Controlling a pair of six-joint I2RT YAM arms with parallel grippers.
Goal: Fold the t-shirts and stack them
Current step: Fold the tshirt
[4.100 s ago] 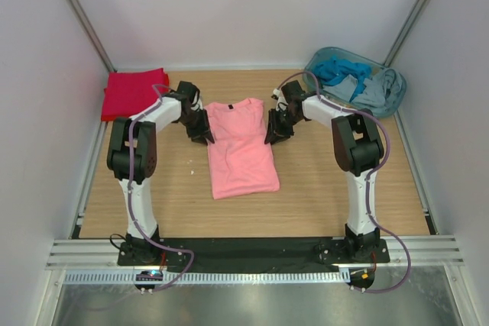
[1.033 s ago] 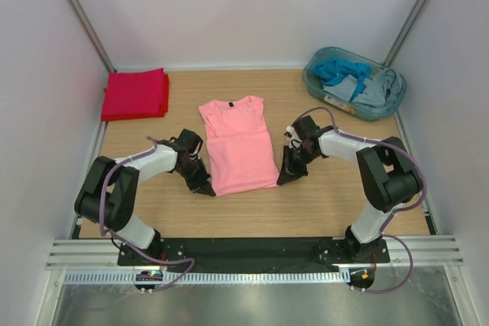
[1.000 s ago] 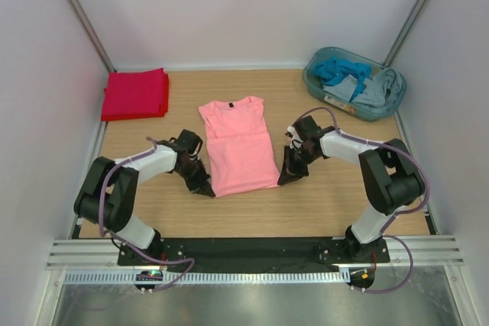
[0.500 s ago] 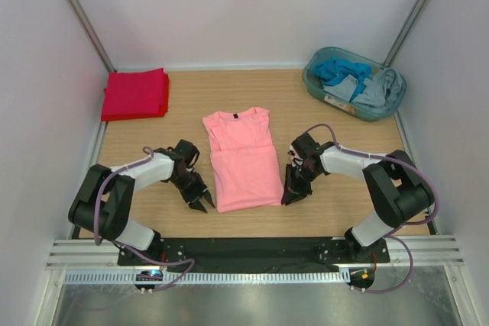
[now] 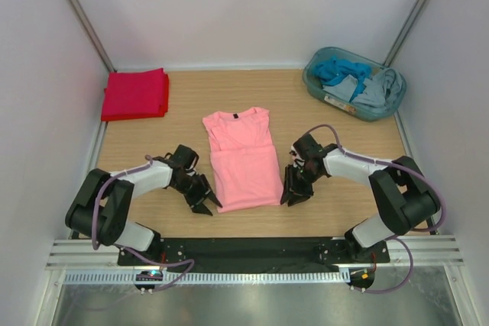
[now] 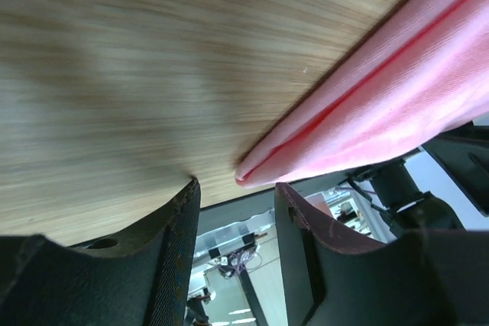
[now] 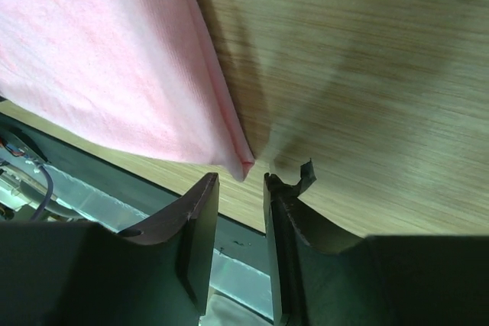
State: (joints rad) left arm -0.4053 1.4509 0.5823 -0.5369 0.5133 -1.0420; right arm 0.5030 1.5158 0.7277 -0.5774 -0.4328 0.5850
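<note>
My left gripper grabs the pink t-shirt's near folded corner next, opposite my right gripper's, to fold the near edge toward the neck.
The salmon-pink t-shirt (image 5: 243, 159) lies flat in the middle of the wooden table (image 5: 344, 215), sleeves folded in, dark neck label at the far end. The red t-shirt (image 5: 136, 93) lies folded at the back left. My left gripper (image 5: 205, 202) is open at the pink shirt's near left hem corner. In the left wrist view the corner (image 6: 256, 172) lies just past the gripper's (image 6: 237, 188) tips. My right gripper (image 5: 294, 195) is open at the near right hem corner. In the right wrist view that corner (image 7: 243, 166) sits between the gripper's (image 7: 240, 181) tips, ungripped.
A teal basket (image 5: 309, 80) holding blue and grey clothes stands at the back right. White walls enclose the table on three sides. A black strip and metal rail run along the near edge behind my grippers.
Both arms went from the pink shirt's shoulders to its near hem corners. The shirt slid a little toward the near edge. In the last half second it stayed still.
</note>
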